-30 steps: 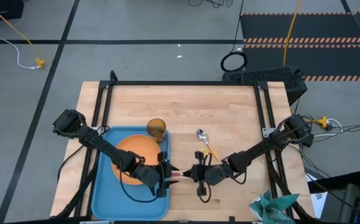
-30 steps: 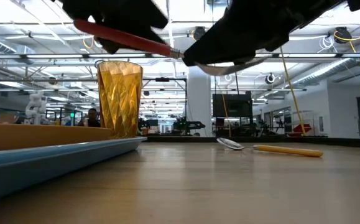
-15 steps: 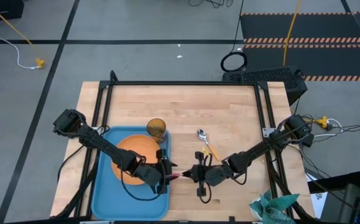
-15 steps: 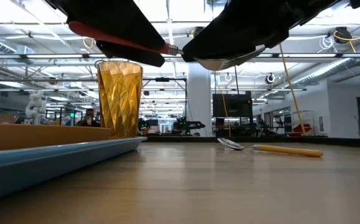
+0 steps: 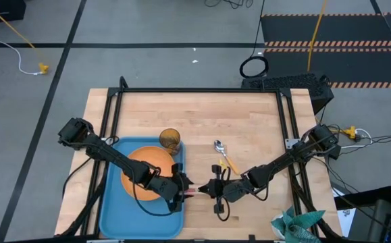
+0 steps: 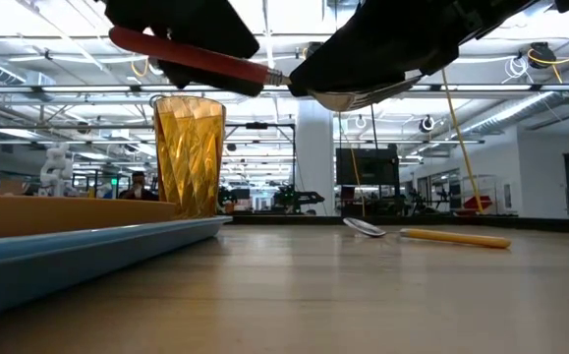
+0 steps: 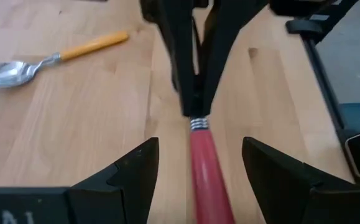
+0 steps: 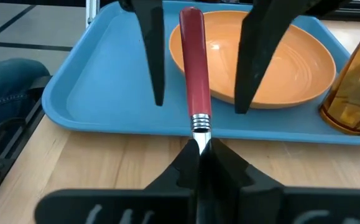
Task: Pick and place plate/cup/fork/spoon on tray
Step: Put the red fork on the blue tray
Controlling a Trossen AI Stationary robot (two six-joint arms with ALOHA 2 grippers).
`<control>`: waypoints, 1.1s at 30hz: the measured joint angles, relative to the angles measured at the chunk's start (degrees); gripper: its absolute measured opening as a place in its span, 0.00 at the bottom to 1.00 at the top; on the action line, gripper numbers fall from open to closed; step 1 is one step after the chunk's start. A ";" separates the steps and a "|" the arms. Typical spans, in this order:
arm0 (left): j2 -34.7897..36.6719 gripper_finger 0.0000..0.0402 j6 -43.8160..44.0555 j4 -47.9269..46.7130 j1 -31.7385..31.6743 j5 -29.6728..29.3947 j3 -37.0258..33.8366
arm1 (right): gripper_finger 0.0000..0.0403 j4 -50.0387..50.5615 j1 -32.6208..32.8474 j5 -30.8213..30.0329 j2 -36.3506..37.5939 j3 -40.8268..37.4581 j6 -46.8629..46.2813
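Observation:
The left gripper will next pick up the fork by its red handle (image 5: 194, 192) (image 7: 209, 174), so that the fork can be laid on the light-blue tray.
The light-blue tray (image 5: 111, 202) lies at the near left of the table. On it are the orange plate (image 5: 138, 162) and, upright at its far right corner, the amber cup (image 5: 170, 140). The spoon (image 5: 222, 156) lies on the wood to the right of the tray. The red-handled fork (image 5: 192, 192) hangs over the tray's right rim, with my right gripper (image 5: 207, 192) shut on it. My left gripper (image 7: 199, 177) is open. Its fingers (image 8: 152, 56) stand on either side of the fork's handle (image 7: 204, 171) with a gap on each side. My right gripper pinches the fork's metal neck (image 8: 199, 138), just past the ringed end of the red handle, between its two fingers. The fingers come from the table's right, slanting slightly down, and lie along the fork. The fork is lifted clear, its handle (image 6: 196, 59) pointing toward the left arm and rising a little.
A black frame (image 5: 202, 91) runs along the table's far and side edges. A teal cloth (image 5: 296, 226) lies at the near right corner. Bare wood stretches behind the spoon (image 6: 431, 234) and across the far half of the table.
My left gripper has shifted and tipped a little around the fork's handle, and its fingers stay apart. My right gripper and the fork have kept still.

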State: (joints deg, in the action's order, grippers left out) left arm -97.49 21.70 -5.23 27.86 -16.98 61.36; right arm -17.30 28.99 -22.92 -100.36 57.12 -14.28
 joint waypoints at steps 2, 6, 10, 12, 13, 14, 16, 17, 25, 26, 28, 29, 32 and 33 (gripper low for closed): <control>0.00 0.58 0.30 -0.21 -0.45 0.01 0.00 | 0.02 -0.02 0.00 0.00 0.00 0.00 0.00; -0.16 0.52 2.06 -0.77 -0.87 0.80 0.00 | 0.02 0.00 0.00 0.00 -0.02 0.00 0.00; -1.30 0.43 2.44 -1.08 -0.95 1.85 -0.02 | 0.02 0.19 0.00 -0.09 -0.08 0.00 -0.03; -1.78 0.38 2.47 0.57 -0.88 1.54 0.04 | 0.02 0.42 -0.02 -0.05 -0.07 0.00 -0.03; -1.96 0.36 2.41 0.82 -0.84 1.37 0.09 | 0.02 0.44 -0.02 -0.04 -0.08 0.00 -0.02; -2.08 0.34 2.19 0.73 -0.84 1.30 0.06 | 0.02 0.58 -0.02 -0.01 -0.08 0.00 -0.04; -2.10 0.30 1.38 1.77 -0.82 1.24 0.00 | 0.02 0.85 0.00 -0.02 -0.08 0.00 -0.23; -2.09 0.28 1.26 2.31 -0.84 1.04 0.03 | 0.02 0.87 0.00 -0.02 -0.08 0.00 -0.37; -2.05 0.16 1.21 2.27 -0.84 0.60 0.04 | 0.02 0.93 -0.02 -1.07 -0.09 0.00 -0.56; -2.05 0.15 1.24 2.27 -0.84 0.61 0.04 | 0.02 0.96 -0.02 -1.09 -0.09 0.00 -0.59; -2.05 0.15 1.26 2.28 -0.84 0.60 0.04 | 0.02 0.97 -0.02 -1.08 -0.09 0.00 -0.59; -2.05 0.15 1.28 2.29 -0.79 0.60 0.04 | 0.02 0.96 -0.02 -1.07 -0.09 0.00 -0.59; -2.05 0.16 1.28 2.27 -0.73 0.53 0.04 | 0.03 0.83 0.10 -1.05 -0.09 0.00 0.39; -2.05 0.16 1.28 2.23 -0.68 0.58 0.04 | 0.04 0.64 0.32 -1.13 -0.09 0.00 1.01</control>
State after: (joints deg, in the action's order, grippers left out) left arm -99.55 22.98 -3.00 27.19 -16.39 61.41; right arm -16.66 29.31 -24.05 -100.44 57.12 -13.27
